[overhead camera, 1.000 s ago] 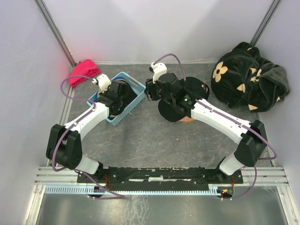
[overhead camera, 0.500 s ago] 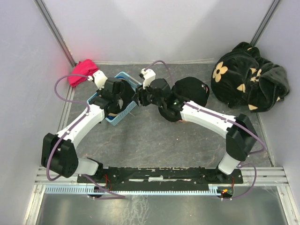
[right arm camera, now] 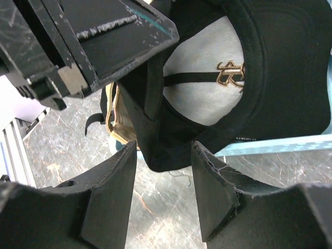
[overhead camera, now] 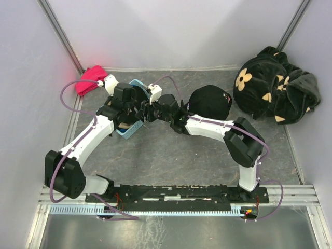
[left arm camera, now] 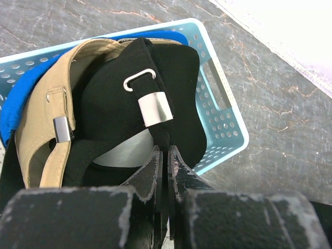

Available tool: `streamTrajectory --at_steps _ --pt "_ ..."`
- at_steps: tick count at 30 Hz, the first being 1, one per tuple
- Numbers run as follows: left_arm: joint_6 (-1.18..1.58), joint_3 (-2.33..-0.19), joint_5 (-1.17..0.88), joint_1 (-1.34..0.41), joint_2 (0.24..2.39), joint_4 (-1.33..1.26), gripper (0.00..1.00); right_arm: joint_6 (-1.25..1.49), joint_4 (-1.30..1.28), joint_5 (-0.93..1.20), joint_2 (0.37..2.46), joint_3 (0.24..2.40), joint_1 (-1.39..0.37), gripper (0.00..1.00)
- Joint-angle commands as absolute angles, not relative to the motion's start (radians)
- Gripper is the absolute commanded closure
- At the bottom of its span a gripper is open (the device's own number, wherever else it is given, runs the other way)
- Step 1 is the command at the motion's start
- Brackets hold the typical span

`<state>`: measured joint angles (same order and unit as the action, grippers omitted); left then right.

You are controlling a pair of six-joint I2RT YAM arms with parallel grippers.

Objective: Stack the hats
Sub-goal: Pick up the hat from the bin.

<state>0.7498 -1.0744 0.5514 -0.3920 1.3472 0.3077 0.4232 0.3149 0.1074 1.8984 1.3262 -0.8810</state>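
The robot's right gripper isn't ready to close yet, as only the lowest edge corner of the black hat dips between its fingers. It needs to move about 4 cm to the left first and then close on the black hat's edge.
A black hat [left arm camera: 109, 98] lies upside down in the light blue basket [left arm camera: 223, 119], on top of a tan hat [left arm camera: 39, 104] and a bright blue hat [left arm camera: 15, 98]. My left gripper [left arm camera: 165, 150] is shut on the black hat's rear strap, just below its metal buckle [left arm camera: 154, 109]. My right gripper [right arm camera: 163, 148] is open, and the same hat's [right arm camera: 270, 78] lower edge hangs between its fingers, close to the left gripper [overhead camera: 136, 106]. Another black hat [overhead camera: 210, 102] sits crown up on the table to the right.
A big black plush fabric with beige flowers [overhead camera: 275, 85] fills the back right corner. A small red-pink cloth bundle [overhead camera: 91, 79] lies at the back left, behind the basket [overhead camera: 136, 84]. Walls close in the table on three sides.
My right arm has swung left, away from the black hat on the table, and its open gripper now reaches the basket. The left gripper has shifted slightly back, still shut.
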Motion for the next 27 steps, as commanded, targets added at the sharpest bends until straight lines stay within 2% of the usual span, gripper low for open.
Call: streamTrajectory --at_steps 1,19,24,27 --pt "0.706 -1.114 0.504 -0.383 1.307 0.298 0.97 0.443 0.462 0.139 1.919 1.353 -0.883 0.45" --pt "0.717 -1.140 0.440 -0.367 1.292 0.295 0.97 0.497 0.520 0.216 2.026 1.439 -0.884 0.47" --pt "0.716 -1.135 0.435 -0.361 1.283 0.299 0.97 0.511 0.550 0.211 2.034 1.437 -0.881 0.62" --pt "0.720 -1.131 0.431 -0.359 1.279 0.298 0.97 0.512 0.554 0.217 2.034 1.448 -0.880 0.78"
